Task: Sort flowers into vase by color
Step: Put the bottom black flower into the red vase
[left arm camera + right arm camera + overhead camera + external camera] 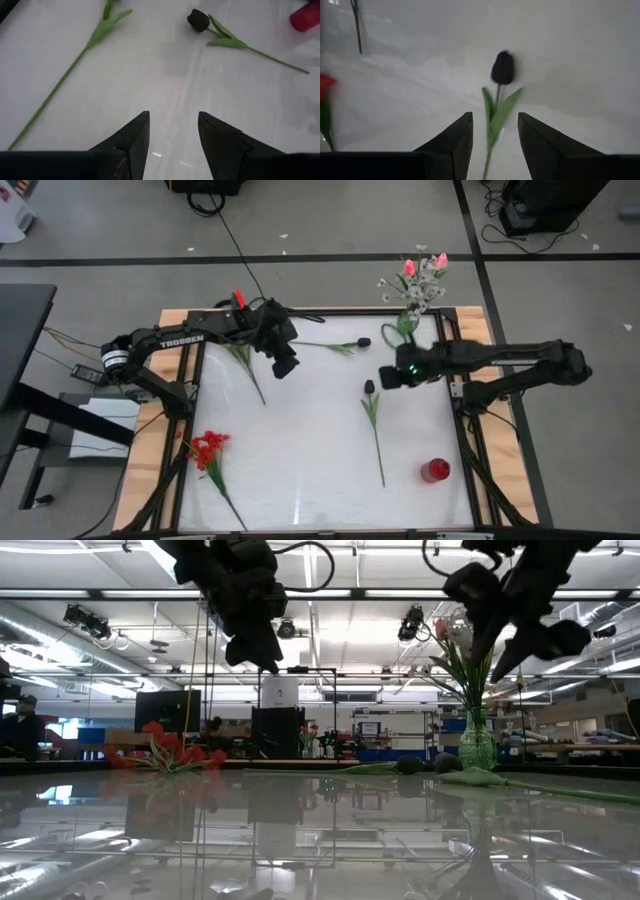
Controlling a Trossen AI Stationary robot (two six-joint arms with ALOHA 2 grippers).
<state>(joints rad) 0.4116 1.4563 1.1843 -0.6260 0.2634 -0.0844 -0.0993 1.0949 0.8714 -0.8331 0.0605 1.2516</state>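
My right gripper should pick up the tulip next. It should hold the tulip by its stem at the leaf base, so the tulip's lower stem stays free for the vase.
My left gripper (285,366) hangs open above the table's far left, beside a leafy flower stem (245,370) lying flat. My right gripper (384,376) is open too, raised just right of a dark-budded tulip (368,386) whose stem (378,445) runs toward the near edge. In the right wrist view that dark bud (503,67) lies ahead of the open fingers, untouched. A second dark bud (363,341) lies near the far edge. A red cluster (208,448) lies at the near left. The glass vase (405,330) at the far right holds pink tulips and white sprays.
A small red container (435,470) stands at the near right. The white table surface (310,440) is bordered by wooden rails (150,450) and the arms' bases. In the low view both grippers (262,650) (500,645) hang well above the flowers on the table.
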